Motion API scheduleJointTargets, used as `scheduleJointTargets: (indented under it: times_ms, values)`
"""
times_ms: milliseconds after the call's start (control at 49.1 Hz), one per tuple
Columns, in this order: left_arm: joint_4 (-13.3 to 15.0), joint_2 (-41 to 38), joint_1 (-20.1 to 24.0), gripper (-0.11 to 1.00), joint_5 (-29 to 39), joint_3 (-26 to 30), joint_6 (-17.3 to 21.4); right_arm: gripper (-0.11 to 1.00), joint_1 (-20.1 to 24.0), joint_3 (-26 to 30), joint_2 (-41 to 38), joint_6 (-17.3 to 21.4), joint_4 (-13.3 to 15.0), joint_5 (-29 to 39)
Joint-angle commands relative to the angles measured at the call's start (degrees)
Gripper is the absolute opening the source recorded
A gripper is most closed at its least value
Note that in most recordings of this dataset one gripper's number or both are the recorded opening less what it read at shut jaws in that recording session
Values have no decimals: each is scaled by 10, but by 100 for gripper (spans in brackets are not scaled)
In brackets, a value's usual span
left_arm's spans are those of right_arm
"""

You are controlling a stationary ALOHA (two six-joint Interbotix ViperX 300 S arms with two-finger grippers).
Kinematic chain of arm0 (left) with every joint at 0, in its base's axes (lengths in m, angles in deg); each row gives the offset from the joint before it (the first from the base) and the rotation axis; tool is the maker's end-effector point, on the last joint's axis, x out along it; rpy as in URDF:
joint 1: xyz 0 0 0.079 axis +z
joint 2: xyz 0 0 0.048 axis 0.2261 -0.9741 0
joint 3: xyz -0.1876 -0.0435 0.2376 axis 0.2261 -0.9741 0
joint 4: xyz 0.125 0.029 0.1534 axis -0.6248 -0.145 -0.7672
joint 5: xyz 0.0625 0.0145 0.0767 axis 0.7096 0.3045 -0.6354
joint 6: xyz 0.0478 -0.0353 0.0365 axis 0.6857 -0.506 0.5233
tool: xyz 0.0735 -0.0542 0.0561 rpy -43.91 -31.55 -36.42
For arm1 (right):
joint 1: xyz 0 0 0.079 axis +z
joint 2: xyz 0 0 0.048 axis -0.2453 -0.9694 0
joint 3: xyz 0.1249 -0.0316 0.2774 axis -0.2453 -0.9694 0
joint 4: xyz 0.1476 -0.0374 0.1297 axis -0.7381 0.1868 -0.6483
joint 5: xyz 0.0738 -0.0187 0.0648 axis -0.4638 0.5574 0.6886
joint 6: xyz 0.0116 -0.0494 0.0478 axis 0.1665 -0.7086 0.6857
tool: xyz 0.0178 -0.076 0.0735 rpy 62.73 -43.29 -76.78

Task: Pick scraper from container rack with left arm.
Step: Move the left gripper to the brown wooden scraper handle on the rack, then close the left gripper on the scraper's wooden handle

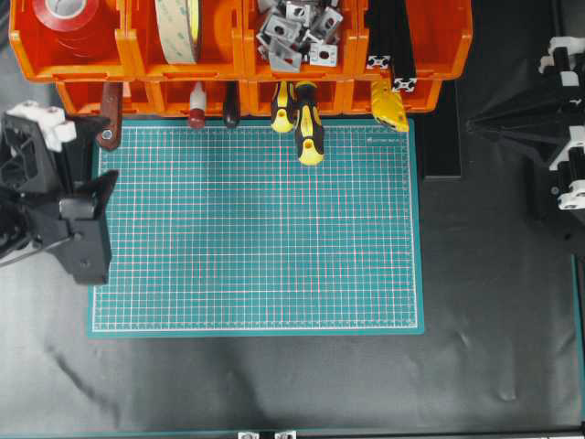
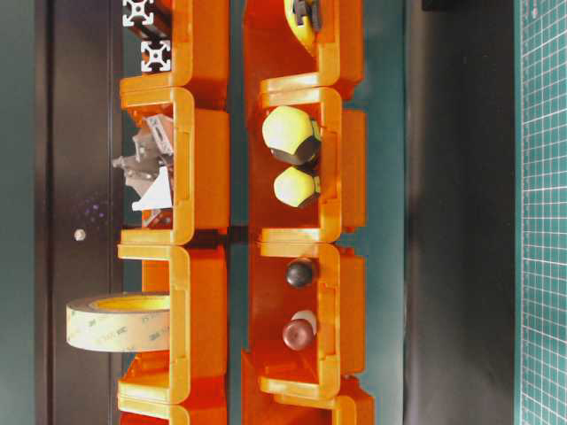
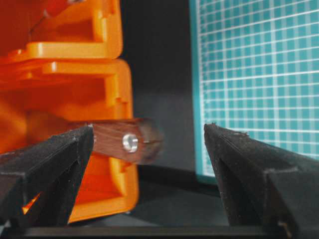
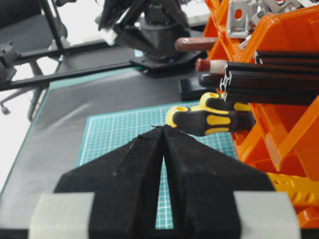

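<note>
My left gripper picks up the scraper by the rounded handle end (image 1: 109, 137) that pokes out next, since the orange bin (image 1: 82, 98) encloses the rest of the scraper.
The scraper's reddish-brown handle (image 1: 111, 114) pokes out of the lower left bin of the orange container rack (image 1: 137, 55), metal-ringed hole at its end. In the left wrist view the handle end (image 3: 127, 142) lies between my wide-apart fingers, close to the left finger (image 3: 60, 164) and well short of the right one; the blade is hidden in the bin (image 3: 75, 89). My left gripper (image 1: 105, 154) stands open at the mat's far left corner, holding nothing. My right gripper (image 4: 163, 128) is shut and empty, off the mat's right side (image 1: 475, 126).
Two yellow-and-black screwdrivers (image 1: 306, 123), a red-knobbed tool (image 1: 196, 114) and a yellow tool (image 1: 391, 108) also stick out of the lower bins. Tape rolls (image 1: 178, 27), brackets (image 1: 297, 32) and black bars (image 1: 393, 46) fill the upper tier. The green cutting mat (image 1: 256, 229) lies in front.
</note>
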Motion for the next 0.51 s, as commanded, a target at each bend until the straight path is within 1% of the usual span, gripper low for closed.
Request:
scheduleJointTargets:
  times_ms: [0,102,265,489]
  values:
    - [-4,9,13,88,-7,5,23,-1,-1,17,-3,0,-1,-1]
    - [-4,8,31,88,-13,2,40,-1,0,16,-3,0,-1,-1]
    - [-4,10,58,88,-48,-11,44,-1,0,16,-1,0,-1,-1]
    - [-4,11,62,87,-53,-16,45,-1,0,15,5,0,-1,-1]
